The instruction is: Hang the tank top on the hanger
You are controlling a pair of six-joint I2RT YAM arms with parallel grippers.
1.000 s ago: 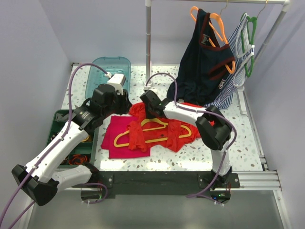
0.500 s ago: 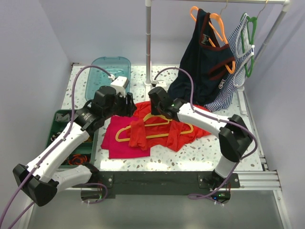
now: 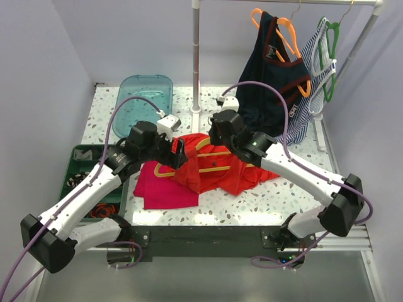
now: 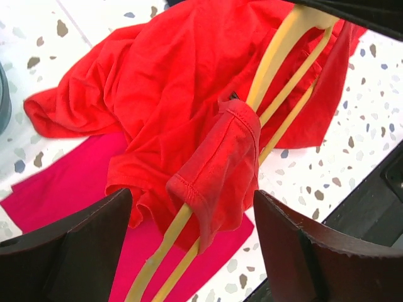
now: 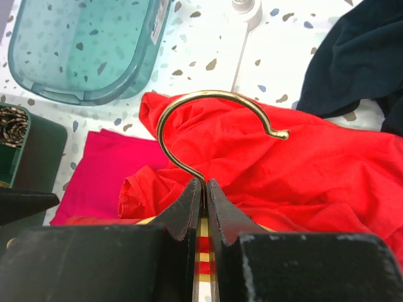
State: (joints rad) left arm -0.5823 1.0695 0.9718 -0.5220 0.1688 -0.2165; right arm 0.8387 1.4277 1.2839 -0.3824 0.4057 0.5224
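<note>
My left gripper is to grab the looped strap and the hanger arm together, so that the tank top stays on and the hook stays free.
The red-orange tank top (image 3: pixel 217 173) lies crumpled on the table, partly lifted with the pale yellow hanger (image 3: pixel 211 154). One strap (image 4: pixel 220 163) is looped over a hanger arm (image 4: pixel 277 69). My left gripper (image 4: pixel 192 245) is open; its dark fingers (image 4: pixel 69 245) stand wide on either side of that strap and hanger arm, touching neither. My right gripper (image 5: pixel 204 189) is shut on the base of the hanger's metal hook (image 5: pixel 208 97), above the tank top (image 5: pixel 315 170). From above, the left gripper (image 3: pixel 175 153) and right gripper (image 3: pixel 220 135) sit close together over the cloth.
A flat magenta cloth (image 3: pixel 164 189) lies under the tank top's left side. A teal tub (image 3: pixel 146 94) stands at the back left, a green tray (image 3: pixel 82 173) at the left edge. The rail post (image 3: pixel 196 56) rises behind. A navy top (image 3: pixel 267 82) and a striped top (image 3: pixel 315 82) hang at the back right.
My left gripper, already empty, moved towards the strap, which hangs on the hanger arm. The right arm swung right and back, raising the hanger with the tank top.
</note>
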